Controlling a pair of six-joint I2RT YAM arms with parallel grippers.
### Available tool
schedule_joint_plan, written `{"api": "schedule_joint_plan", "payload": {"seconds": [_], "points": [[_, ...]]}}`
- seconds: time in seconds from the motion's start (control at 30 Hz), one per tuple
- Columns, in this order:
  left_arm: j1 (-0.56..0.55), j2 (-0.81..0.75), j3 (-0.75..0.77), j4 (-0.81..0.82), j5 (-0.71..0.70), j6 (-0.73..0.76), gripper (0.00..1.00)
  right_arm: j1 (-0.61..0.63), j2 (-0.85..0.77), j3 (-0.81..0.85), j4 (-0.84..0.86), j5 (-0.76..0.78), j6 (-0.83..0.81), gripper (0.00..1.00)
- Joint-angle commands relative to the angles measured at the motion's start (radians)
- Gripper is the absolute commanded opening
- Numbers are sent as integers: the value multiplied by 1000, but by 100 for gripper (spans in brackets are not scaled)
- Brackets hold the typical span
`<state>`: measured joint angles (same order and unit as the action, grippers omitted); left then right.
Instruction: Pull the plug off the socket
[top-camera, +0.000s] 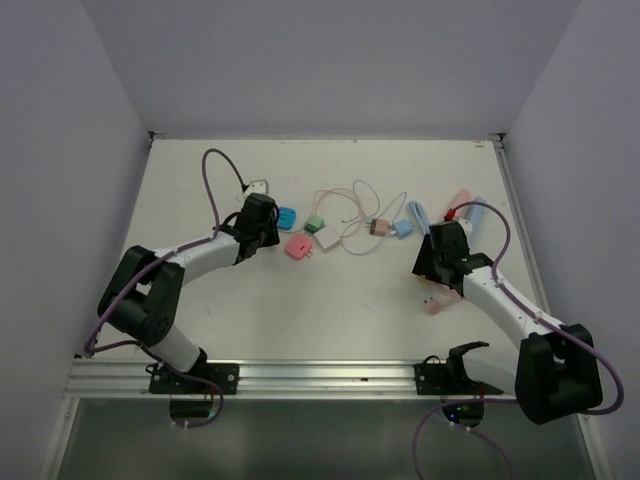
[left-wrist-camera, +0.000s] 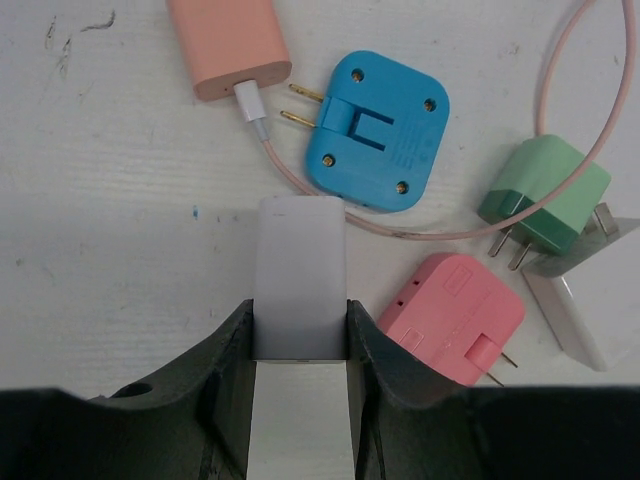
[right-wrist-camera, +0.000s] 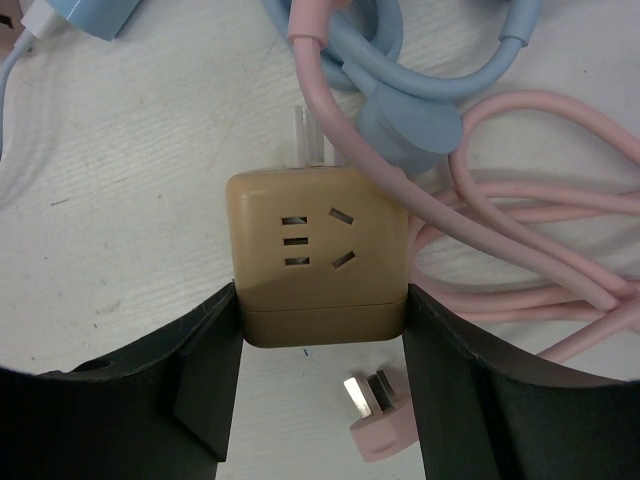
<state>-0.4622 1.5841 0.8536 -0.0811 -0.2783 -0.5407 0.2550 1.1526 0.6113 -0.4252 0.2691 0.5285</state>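
I should let go of the socket cube with my right gripper. The tan socket cube (right-wrist-camera: 318, 230) is low on the tabletop, slotted side up, next to the pink plug, so it would stay there.
My right gripper (right-wrist-camera: 322, 300) is shut on a tan socket cube (right-wrist-camera: 318, 230); both fingers press its sides, and its slotted face points up. Pale prongs (right-wrist-camera: 306, 135) stick out of its far side. A pink plug (right-wrist-camera: 378, 420) lies loose on the table just below the cube, prongs bare, apart from it. In the top view the right gripper (top-camera: 441, 262) sits at the right of the table, with the pink plug (top-camera: 437, 303) near it. My left gripper (left-wrist-camera: 298, 320) is shut on a white rectangular adapter block (left-wrist-camera: 298, 270); in the top view it (top-camera: 260, 226) is at the left.
By the left gripper lie a salmon charger (left-wrist-camera: 228, 45) with a cable, a blue adapter (left-wrist-camera: 375, 130), a green adapter (left-wrist-camera: 545, 195), a pink adapter (left-wrist-camera: 452, 315) and a white adapter (left-wrist-camera: 585, 305). Coiled pink cable (right-wrist-camera: 540, 230) and blue cable (right-wrist-camera: 400, 110) lie beyond the tan cube.
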Motion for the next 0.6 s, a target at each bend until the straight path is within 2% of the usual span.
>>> {"api": "schedule_joint_plan", "payload": {"seconds": [0.0, 0.17, 0.2, 0.27, 0.3, 0.4, 0.57], "points": [[10, 30, 35, 99, 17, -33, 14, -28, 9, 2, 59, 13, 45, 6], [17, 31, 2, 113, 22, -64, 27, -34, -7, 2, 71, -21, 27, 36], [19, 31, -5, 118, 27, -68, 28, -34, -16, 4, 74, -30, 21, 48], [22, 27, -24, 119, 30, -79, 36, -34, -45, 13, 72, -60, 8, 62], [23, 25, -30, 124, 37, -82, 36, -34, -56, 18, 71, -68, 4, 71], [30, 16, -59, 130, 48, -103, 43, -34, -96, 34, 62, -85, -10, 82], [37, -13, -122, 141, 57, -154, 47, -34, -137, 83, 19, -168, -16, 92]]}}
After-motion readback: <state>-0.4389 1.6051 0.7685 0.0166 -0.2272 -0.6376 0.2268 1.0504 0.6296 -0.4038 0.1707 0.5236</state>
